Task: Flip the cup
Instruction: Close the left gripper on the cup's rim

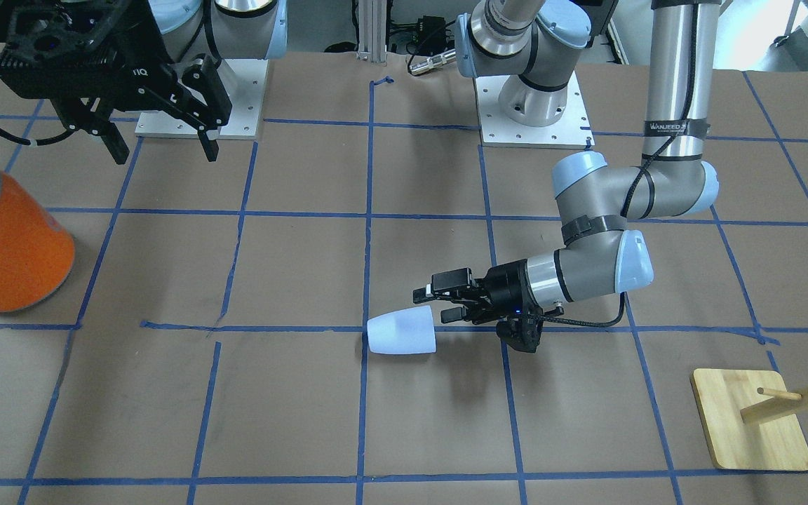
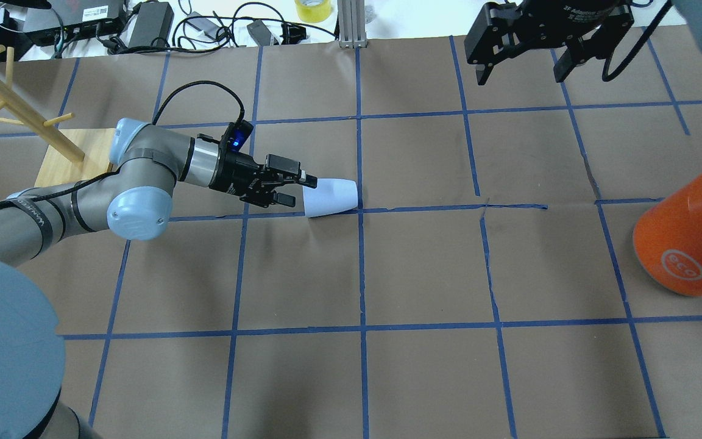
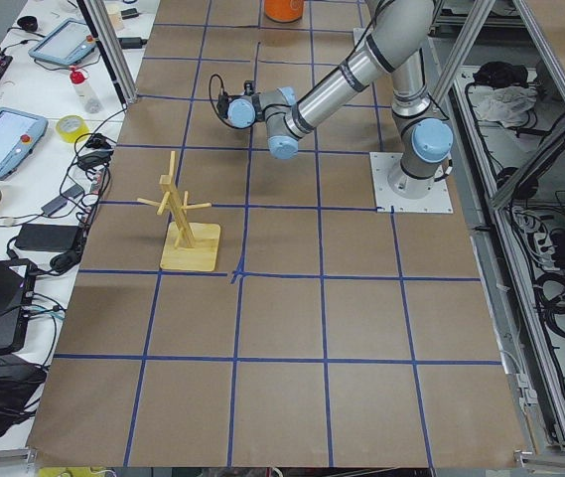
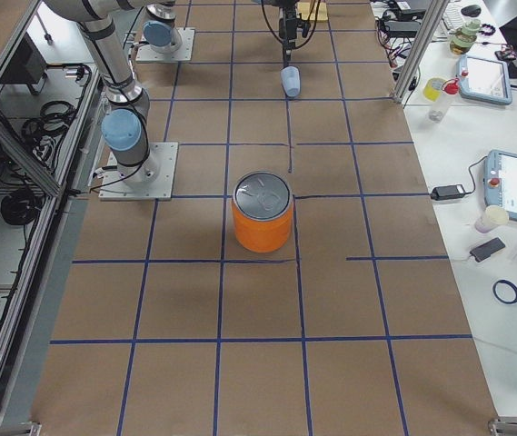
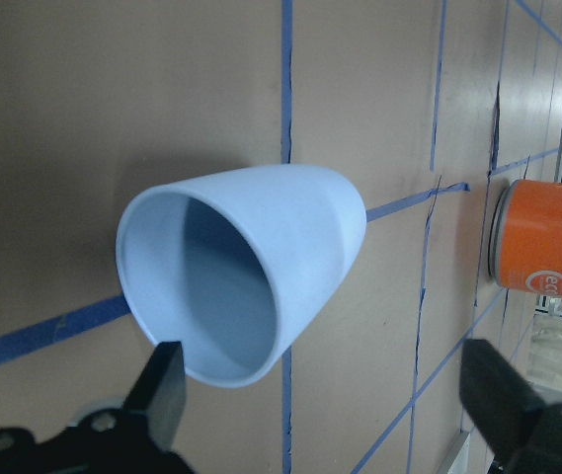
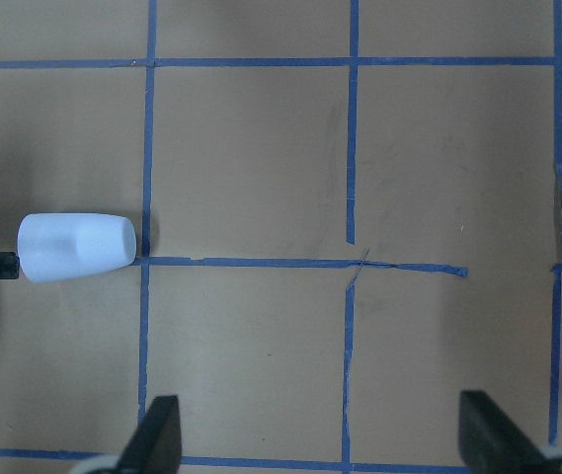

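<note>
Both fingers are outside the cup's opening. My left gripper should move toward the cup's rim (image 5: pixel 273 296) before closing.
The pale lavender-blue cup (image 1: pixel 400 331) lies on its side on the brown table, near a blue tape crossing. Its open mouth faces my left gripper (image 1: pixel 439 303). It also shows in the overhead view (image 2: pixel 329 196) and in the right wrist view (image 6: pixel 75 247). The left gripper (image 2: pixel 299 190) is low, horizontal and open. In the left wrist view one fingertip (image 5: pixel 167 380) is at the lower rim of the cup (image 5: pixel 251 276), and the other stands far to the side. My right gripper (image 2: pixel 521 74) is open and empty, high above the far side.
A large orange can (image 2: pixel 689 238) with a silver top stands upright at the table's left side in the front view (image 1: pixel 8 245). A wooden peg stand (image 2: pixel 77 155) sits behind the left arm's elbow.
</note>
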`<move>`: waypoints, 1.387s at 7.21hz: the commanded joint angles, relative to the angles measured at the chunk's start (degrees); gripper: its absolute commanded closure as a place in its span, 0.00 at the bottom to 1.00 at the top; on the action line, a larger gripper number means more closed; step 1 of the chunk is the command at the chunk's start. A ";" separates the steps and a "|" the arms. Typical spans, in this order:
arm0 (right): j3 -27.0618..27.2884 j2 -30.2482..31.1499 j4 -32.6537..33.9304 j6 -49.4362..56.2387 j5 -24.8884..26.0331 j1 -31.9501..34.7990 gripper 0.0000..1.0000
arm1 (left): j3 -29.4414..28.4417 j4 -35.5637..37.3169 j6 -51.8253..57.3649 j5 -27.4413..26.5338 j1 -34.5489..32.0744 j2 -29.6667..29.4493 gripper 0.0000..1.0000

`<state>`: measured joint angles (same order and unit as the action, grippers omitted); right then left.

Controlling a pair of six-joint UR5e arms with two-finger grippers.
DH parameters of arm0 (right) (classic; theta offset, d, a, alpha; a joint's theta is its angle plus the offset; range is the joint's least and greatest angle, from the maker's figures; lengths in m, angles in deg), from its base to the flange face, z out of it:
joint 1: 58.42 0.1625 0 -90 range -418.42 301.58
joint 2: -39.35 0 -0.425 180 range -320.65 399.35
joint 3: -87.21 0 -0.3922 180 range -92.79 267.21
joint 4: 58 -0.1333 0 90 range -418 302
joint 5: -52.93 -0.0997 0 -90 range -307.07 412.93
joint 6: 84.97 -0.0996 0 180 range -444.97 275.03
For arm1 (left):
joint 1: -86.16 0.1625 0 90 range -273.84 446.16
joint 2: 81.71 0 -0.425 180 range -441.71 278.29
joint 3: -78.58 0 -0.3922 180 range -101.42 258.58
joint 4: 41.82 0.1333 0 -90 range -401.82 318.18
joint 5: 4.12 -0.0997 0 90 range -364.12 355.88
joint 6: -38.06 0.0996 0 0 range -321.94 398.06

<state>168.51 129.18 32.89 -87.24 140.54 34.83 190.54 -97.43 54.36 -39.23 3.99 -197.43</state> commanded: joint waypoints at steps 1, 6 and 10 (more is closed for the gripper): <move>0.00 0.00 -0.89 -0.19 0.19 -0.18 0.00 | -0.96 0.15 1.20 2.68 0.00 -1.34 0.00; -0.09 0.35 -0.55 -5.47 0.36 -3.68 0.00 | -1.23 2.61 1.55 4.95 -0.09 -4.07 0.05; 0.00 0.35 -1.24 -10.12 0.36 -3.60 0.00 | -1.66 2.70 1.55 5.67 -0.35 -4.78 0.07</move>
<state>168.50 129.60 32.09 -96.85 140.91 31.28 189.16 -94.77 55.85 -33.60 3.65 -202.10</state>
